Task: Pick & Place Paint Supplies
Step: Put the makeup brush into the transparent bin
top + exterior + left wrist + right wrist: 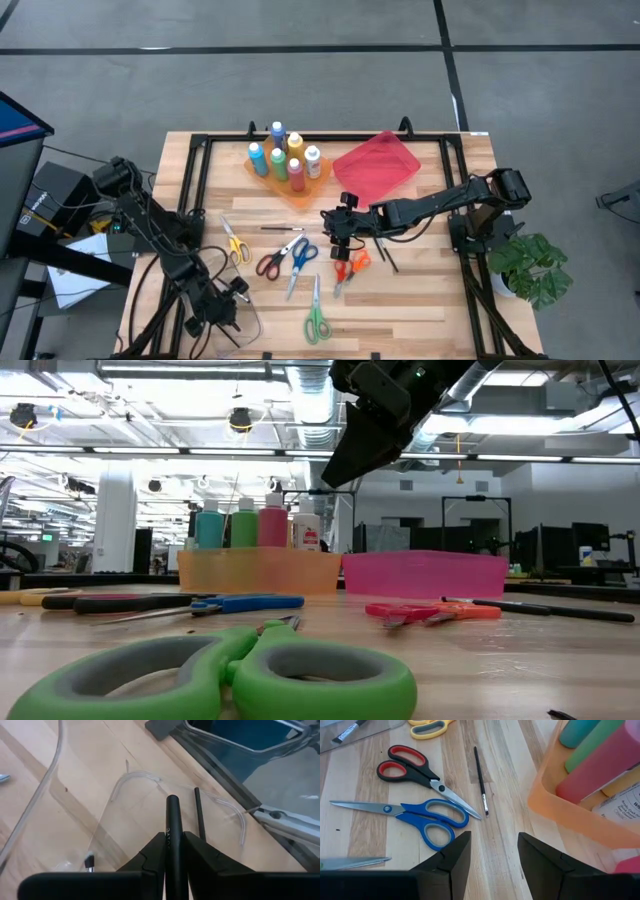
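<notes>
The dark brush is inside the rim of the clear tray and would lie in the tray, so it is time for my left gripper to open now.
My left gripper is shut on a thin dark brush at the table's near left, over a clear plastic tray. A second dark brush lies in that tray. My right gripper hangs open above the table's middle, nothing between its fingers. Below and beside it lie blue scissors, red scissors and a loose brush. Paint bottles stand in the orange tray. My left gripper pinches the brush's dark handle between its two fingers. The handle runs along the fingers and sticks out ahead of them, its free end over the clear tray. The fingers slant down from above. Whether the brush touches the tray, I cannot tell.
A red tray sits at the far right. Yellow scissors, orange scissors and green scissors lie on the wood, with another brush beside the orange pair. A potted plant stands off the right edge.
</notes>
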